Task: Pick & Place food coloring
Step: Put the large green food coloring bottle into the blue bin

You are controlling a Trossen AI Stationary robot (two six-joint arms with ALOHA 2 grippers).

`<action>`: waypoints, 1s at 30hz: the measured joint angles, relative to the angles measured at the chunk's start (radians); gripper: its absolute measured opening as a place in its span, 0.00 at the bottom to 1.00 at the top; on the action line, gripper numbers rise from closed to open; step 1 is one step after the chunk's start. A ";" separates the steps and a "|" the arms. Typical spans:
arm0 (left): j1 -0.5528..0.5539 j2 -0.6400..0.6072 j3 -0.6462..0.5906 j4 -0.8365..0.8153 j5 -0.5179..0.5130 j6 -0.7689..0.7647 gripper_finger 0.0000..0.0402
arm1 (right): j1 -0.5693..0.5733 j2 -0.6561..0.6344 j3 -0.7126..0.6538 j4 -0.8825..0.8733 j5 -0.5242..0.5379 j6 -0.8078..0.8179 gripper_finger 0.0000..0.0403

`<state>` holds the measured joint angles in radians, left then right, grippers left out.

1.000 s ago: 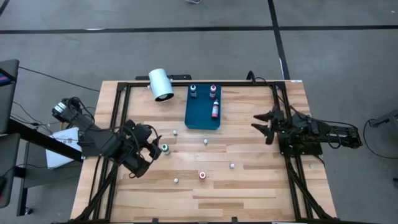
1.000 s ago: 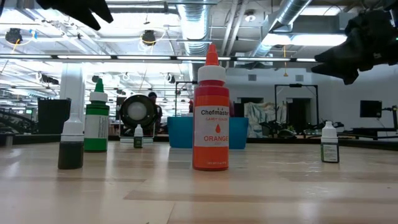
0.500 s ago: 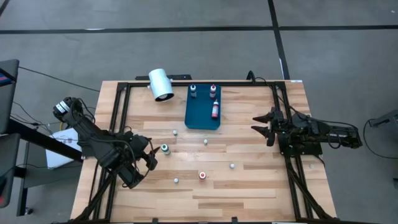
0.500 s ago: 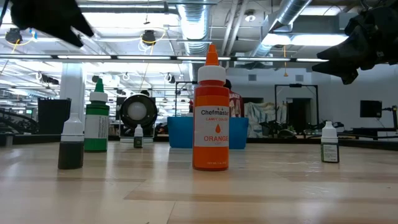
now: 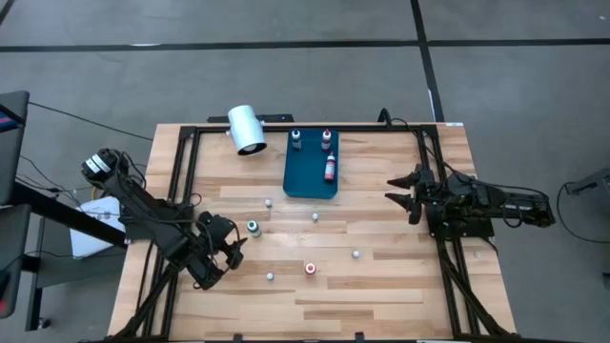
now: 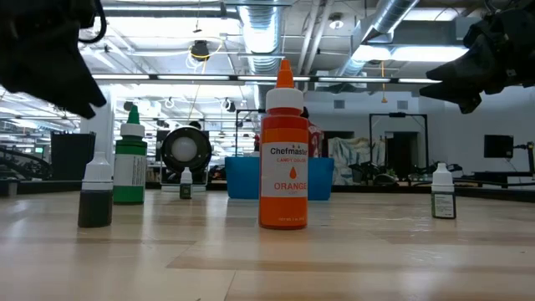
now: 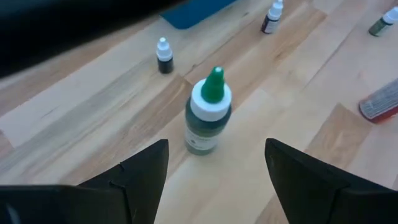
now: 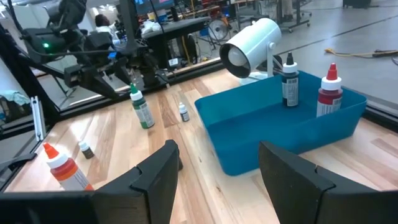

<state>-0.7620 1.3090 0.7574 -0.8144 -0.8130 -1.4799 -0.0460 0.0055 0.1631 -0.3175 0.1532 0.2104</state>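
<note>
My left gripper will next take hold of the green-topped bottle by its body below the white cap (image 5: 254, 231), and then it will put the bottle in the blue tray (image 5: 305, 181).
The food coloring bottles stand scattered on the wooden table. A green-topped bottle (image 5: 253, 227) (image 7: 208, 112) stands upright on its base just ahead of my left gripper (image 5: 227, 250) (image 7: 216, 149), which is open and touches nothing. An orange bottle (image 5: 311, 269) (image 6: 282, 167) stands nearer the near edge. Several tiny bottles (image 5: 315, 217) stand around them. The blue tray (image 5: 305, 181) holds two upright bottles (image 5: 327, 139) and one lying down (image 5: 330, 169). My right gripper (image 5: 405, 192) (image 8: 219, 152) waits open at the table's right side.
A white cylinder (image 5: 246, 129) lies at the far edge, left of the tray. A black frame (image 5: 181, 162) runs along the table's left, far and right edges. A tiny bottle stands between the orange bottle and the right arm.
My left gripper has drawn back from beside the green-topped bottle toward the near edge and has come lower. It has stayed open. The green bottle stands where it was.
</note>
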 joint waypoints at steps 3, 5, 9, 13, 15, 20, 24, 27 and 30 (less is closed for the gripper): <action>0.000 0.000 -0.032 0.035 -0.003 0.000 0.64 | 0.000 0.000 0.000 -0.001 0.000 0.000 0.51; 0.003 0.000 -0.042 0.048 -0.013 0.001 0.64 | 0.000 0.000 0.000 -0.004 0.000 0.000 0.51; 0.027 0.000 -0.042 0.062 -0.027 0.024 0.64 | 0.000 0.000 0.000 -0.004 0.000 0.000 0.51; 0.067 0.000 -0.041 0.144 -0.014 0.115 0.64 | 0.000 0.000 0.000 -0.004 0.002 0.000 0.51; 0.095 -0.004 -0.041 0.183 0.020 0.166 0.64 | 0.000 0.000 0.000 -0.004 0.002 0.000 0.51; 0.169 -0.008 -0.040 0.206 0.086 0.240 0.64 | 0.000 0.000 0.000 -0.004 0.002 0.000 0.51; 0.216 -0.008 -0.040 0.204 0.105 0.282 0.64 | 0.000 0.000 0.000 -0.004 0.002 0.000 0.51; 0.251 -0.008 -0.040 0.204 0.135 0.316 0.64 | 0.000 0.000 0.000 -0.004 0.002 0.000 0.51; 0.286 -0.008 -0.040 0.204 0.162 0.351 0.64 | 0.000 0.000 0.000 -0.004 0.002 0.000 0.51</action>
<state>-0.4758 1.3010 0.7174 -0.6102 -0.6507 -1.1286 -0.0461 0.0053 0.1631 -0.3214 0.1547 0.2104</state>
